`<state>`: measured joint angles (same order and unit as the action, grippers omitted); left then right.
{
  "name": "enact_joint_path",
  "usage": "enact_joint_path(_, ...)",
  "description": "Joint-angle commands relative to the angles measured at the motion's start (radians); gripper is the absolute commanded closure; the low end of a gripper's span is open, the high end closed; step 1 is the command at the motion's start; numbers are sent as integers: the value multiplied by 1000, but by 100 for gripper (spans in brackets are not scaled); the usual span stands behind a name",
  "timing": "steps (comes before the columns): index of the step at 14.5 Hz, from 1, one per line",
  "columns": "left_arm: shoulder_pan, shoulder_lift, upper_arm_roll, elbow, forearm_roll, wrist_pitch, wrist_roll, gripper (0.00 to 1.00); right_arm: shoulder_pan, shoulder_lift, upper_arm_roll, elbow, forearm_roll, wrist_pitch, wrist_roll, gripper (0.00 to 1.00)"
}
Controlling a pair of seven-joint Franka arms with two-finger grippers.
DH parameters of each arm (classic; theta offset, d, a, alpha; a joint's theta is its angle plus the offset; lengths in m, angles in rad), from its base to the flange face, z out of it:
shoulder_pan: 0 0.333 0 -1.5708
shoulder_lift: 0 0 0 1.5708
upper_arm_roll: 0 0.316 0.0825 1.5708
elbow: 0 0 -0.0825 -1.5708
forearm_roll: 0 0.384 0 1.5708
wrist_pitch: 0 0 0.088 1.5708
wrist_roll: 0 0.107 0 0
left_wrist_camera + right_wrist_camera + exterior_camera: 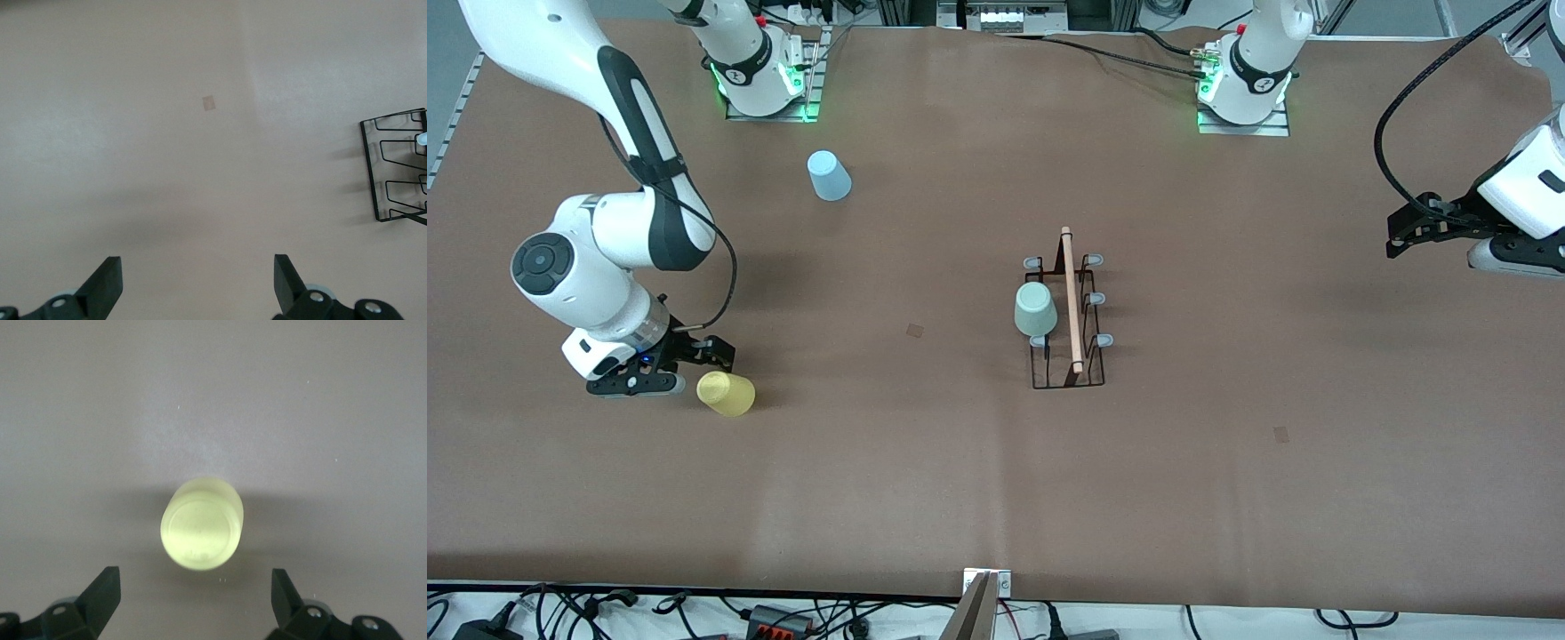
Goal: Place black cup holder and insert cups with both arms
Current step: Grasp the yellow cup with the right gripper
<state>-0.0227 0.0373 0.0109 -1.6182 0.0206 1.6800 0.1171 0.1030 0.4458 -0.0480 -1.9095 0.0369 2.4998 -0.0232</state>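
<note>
My right gripper is still short of the yellow cup (727, 394) (201, 523), which sits beyond my fingers. I should lower it about 5 cm and move it about 3 cm toward the cup before closing, because my fingers would miss now.
The black cup holder (1069, 313) stands mid-table, its wooden rod handle (1072, 298) on top; one end of it shows in the left wrist view (397, 167). A pale green cup (1035, 308) sits upside down on a prong on the side toward the right arm's end. A yellow cup (727, 394) stands base up near the right arm's end, and it also shows in the right wrist view (202, 532). My right gripper (696, 368) (195, 597) is open, above the yellow cup, apart from it. A light blue cup (829, 175) stands base up near the right arm's base. My left gripper (1403, 233) (197, 287) is open and empty, over the left arm's end of the table.
The table (1227, 444) is covered in brown cloth with small tape marks (915, 330) (209, 102). Cables and power strips lie along the edge nearest the front camera (783, 613). The arm bases stand at the edge farthest from it.
</note>
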Motion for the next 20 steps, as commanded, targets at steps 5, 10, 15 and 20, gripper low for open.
enact_joint_path(5, 6, -19, -2, -20, -1, 9, 23, 0, -32, 119, 13, 55, -3, 119, -15, 0)
enact_joint_path(10, 6, -20, -2, -20, -1, 9, 23, 0, -31, 125, 16, 64, 1, 119, -14, 0)
enact_joint_path(15, 6, -20, -2, -20, -1, 9, 23, 0, -26, 143, 19, 90, 3, 119, -14, 5)
enact_joint_path(20, 7, -19, 0, -20, -1, 9, 24, 0, -23, 143, 20, 86, 5, 117, -14, 8)
